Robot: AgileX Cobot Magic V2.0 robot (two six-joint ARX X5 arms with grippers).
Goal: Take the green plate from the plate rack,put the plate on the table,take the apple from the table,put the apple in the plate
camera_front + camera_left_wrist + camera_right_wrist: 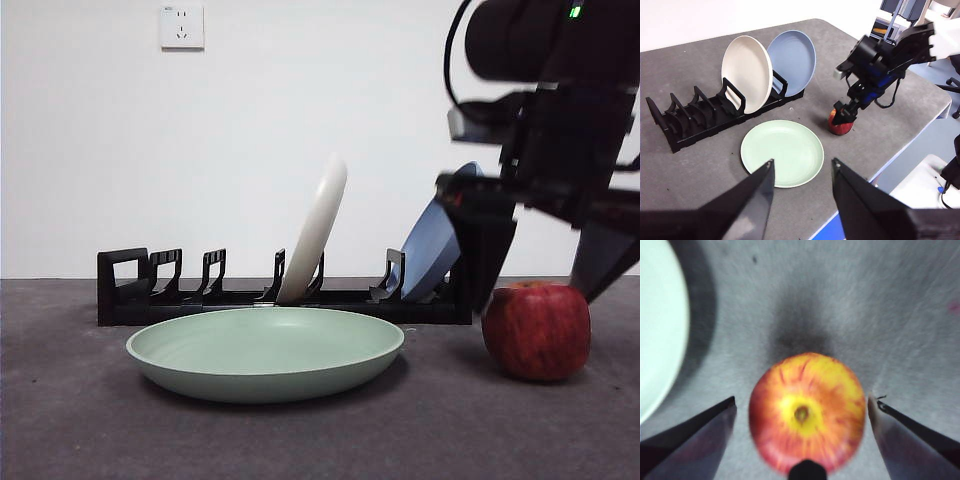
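Observation:
My right gripper should put the apple (537,330) in the green plate (265,350), so it needs to grab the red apple by its round sides next.
The green plate (265,350) lies flat on the table (80,420) in front of the plate rack (200,295); it also shows in the left wrist view (782,151) and at the edge of the right wrist view (657,325). The red apple (537,330) stands on the table to the plate's right. My right gripper (545,280) hangs just above it, open, one jaw on each side, not touching; the right wrist view shows the apple (807,412) between the jaws. My left gripper (802,175) is open and empty, high above the plate.
The rack holds a cream-white plate (315,235) and a blue plate (432,245), both leaning upright. In the left wrist view the table's edge (900,150) runs well away from the apple (840,125). A white wall (250,120) stands behind the rack.

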